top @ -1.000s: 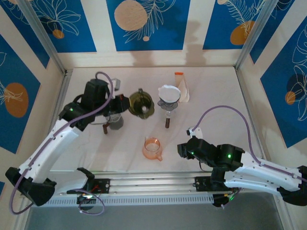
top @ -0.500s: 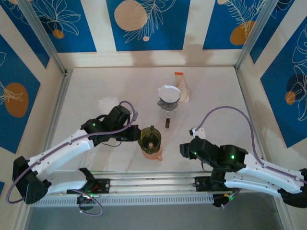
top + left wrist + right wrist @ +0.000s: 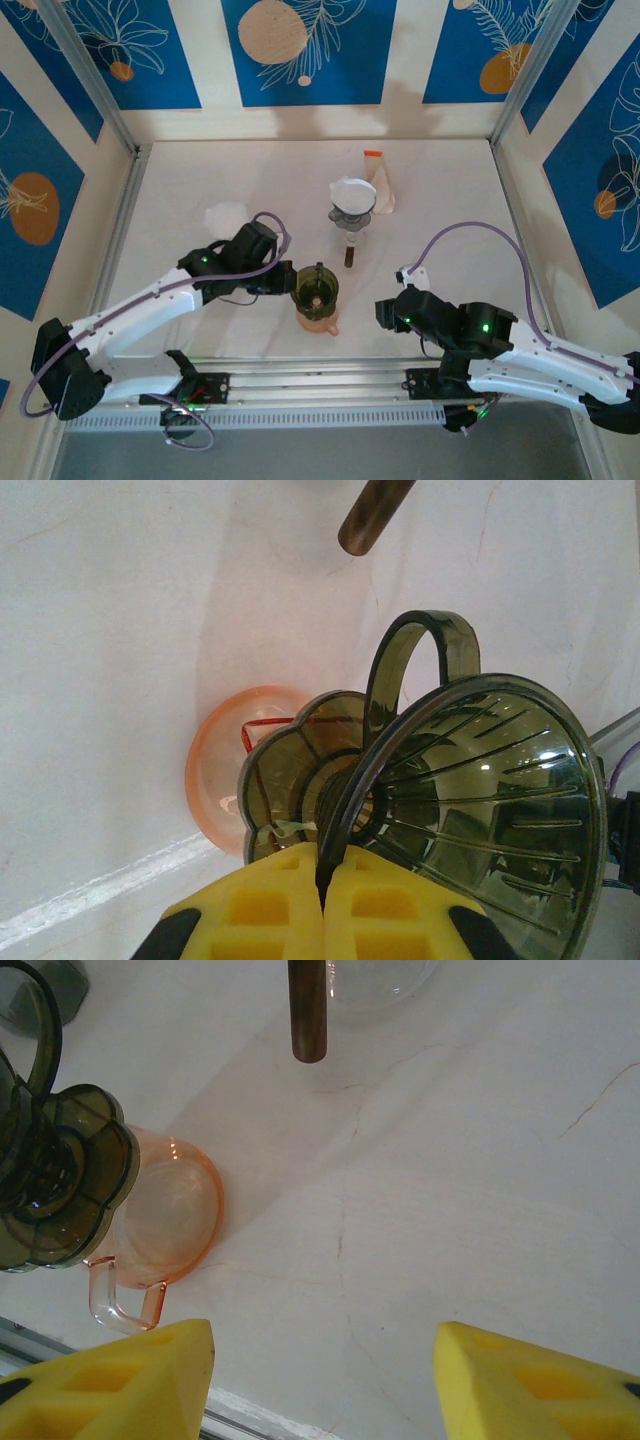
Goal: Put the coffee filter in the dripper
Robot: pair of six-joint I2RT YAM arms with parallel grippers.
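Observation:
The dripper's scalloped base (image 3: pixel 282 770) lies across the orange cup's top (image 3: pixel 226 765) and the dripper would stay standing there, so it comes free of my left gripper now.
My left gripper (image 3: pixel 325 868) is shut on the rim of the olive-green dripper (image 3: pixel 480 780), which it holds by its near-left edge. In the top view the left gripper (image 3: pixel 285 283) keeps the dripper (image 3: pixel 316 288) over the orange cup (image 3: pixel 320 320) near the table's front. The white coffee filter (image 3: pixel 352 193) sits in a glass vessel with a brown handle (image 3: pixel 349 256) further back. My right gripper (image 3: pixel 325 1360) is open with nothing between its pads, low over bare table to the right of the cup (image 3: pixel 175 1215). It shows from above as the right gripper (image 3: pixel 383 312).
A white paper packet (image 3: pixel 384 187) with an orange tab stands just right of the filter. A pale round thing (image 3: pixel 227 215) lies at the back left. The brown handle (image 3: pixel 308 1010) points towards the cup. Metal rails run along the near edge.
The left arm carried the dripper from the back left to above the orange cup, then barely shifted. The right arm stayed still.

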